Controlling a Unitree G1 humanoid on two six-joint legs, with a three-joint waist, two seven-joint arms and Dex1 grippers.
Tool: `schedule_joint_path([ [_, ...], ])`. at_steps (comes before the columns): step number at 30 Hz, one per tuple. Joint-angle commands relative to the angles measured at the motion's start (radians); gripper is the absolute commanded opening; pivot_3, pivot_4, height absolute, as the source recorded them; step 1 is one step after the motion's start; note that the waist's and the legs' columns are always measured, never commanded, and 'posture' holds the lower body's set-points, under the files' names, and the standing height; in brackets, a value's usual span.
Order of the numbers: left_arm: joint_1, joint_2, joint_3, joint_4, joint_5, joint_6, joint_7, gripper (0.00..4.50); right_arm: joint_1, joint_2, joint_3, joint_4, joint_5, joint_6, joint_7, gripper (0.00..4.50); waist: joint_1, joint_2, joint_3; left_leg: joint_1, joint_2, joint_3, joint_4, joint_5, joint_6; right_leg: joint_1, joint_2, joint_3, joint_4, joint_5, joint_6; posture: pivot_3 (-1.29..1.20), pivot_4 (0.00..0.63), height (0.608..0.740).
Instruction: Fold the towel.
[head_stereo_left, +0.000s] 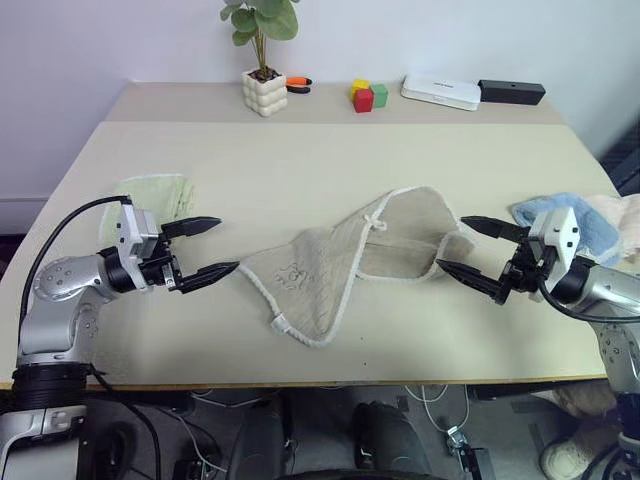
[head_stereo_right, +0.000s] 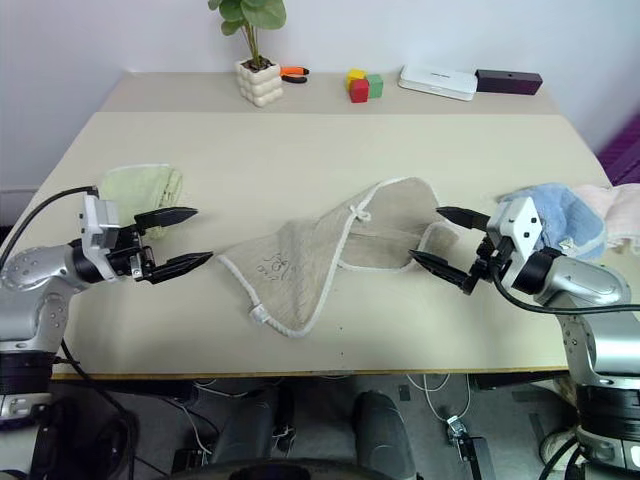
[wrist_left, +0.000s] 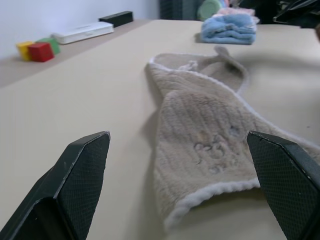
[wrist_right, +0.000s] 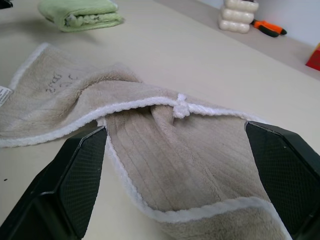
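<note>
The left gripper grabs the towel's hem corner (head_stereo_left: 245, 267) next, since the white corded edge arches up off the table.
The beige towel (head_stereo_left: 350, 262) with white corded edging lies crumpled and twisted in the middle of the table, a small white loop (head_stereo_left: 377, 222) near its top fold and a faint printed motif (head_stereo_left: 293, 274) on its left part. My left gripper (head_stereo_left: 208, 248) hovers open just left of the towel's left corner, pointing at it. On the other side my right gripper (head_stereo_left: 468, 248) stands open at the towel's right end, its lower finger close over the cloth. Neither holds anything. The left wrist view has the towel (wrist_left: 210, 140) ahead between the fingers; the right wrist view has the towel (wrist_right: 165, 150) spread close below.
A pale green towel (head_stereo_left: 155, 195) lies behind my left gripper. A light blue towel (head_stereo_left: 570, 222) and a pinkish cloth (head_stereo_left: 618, 215) sit at the right edge. Along the back stand a potted plant (head_stereo_left: 264, 88), orange tool (head_stereo_left: 298, 84), coloured blocks (head_stereo_left: 368, 96), white box (head_stereo_left: 441, 91) and black box (head_stereo_left: 511, 92).
</note>
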Motion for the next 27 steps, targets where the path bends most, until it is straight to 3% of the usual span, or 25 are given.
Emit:
schedule_joint_path([
  [1,-0.017,0.011,0.004,-0.032,-0.032,0.024,-0.022,4.47,-0.004,-0.01,-0.024,-0.038,0.012,0.001,-0.013,4.5,0.0,0.0,0.0,0.0,0.0,0.0,0.0,0.0,0.0,0.0,0.0,0.0,0.0,0.0,0.0,0.0,0.15,0.735],
  [9,0.025,0.015,-0.088,-0.27,-0.1,0.155,-0.072,4.47,-0.032,0.023,0.012,-0.053,0.007,-0.002,-0.046,4.5,0.003,0.0,0.0,0.0,0.0,-0.001,0.0,0.0,0.0,0.001,0.0,0.0,0.0,0.0,0.0,0.0,0.15,0.735],
  [17,0.05,0.052,-0.211,-0.248,0.042,-0.044,-0.213,4.47,-0.109,0.103,0.122,-0.084,-0.024,-0.012,-0.103,4.5,-0.005,0.001,0.0,0.0,0.0,0.0,0.0,0.0,0.0,0.0,0.001,0.0,0.0,0.0,0.0,0.0,0.15,0.735],
  [27,-0.019,-0.055,-0.417,-0.124,0.292,-0.31,-0.174,4.47,-0.145,0.17,0.193,-0.174,-0.044,0.017,-0.195,4.5,0.0,0.002,0.0,0.0,0.0,-0.001,0.001,0.0,0.0,0.001,0.0,0.0,0.0,-0.002,-0.003,0.0,0.15,0.735],
])
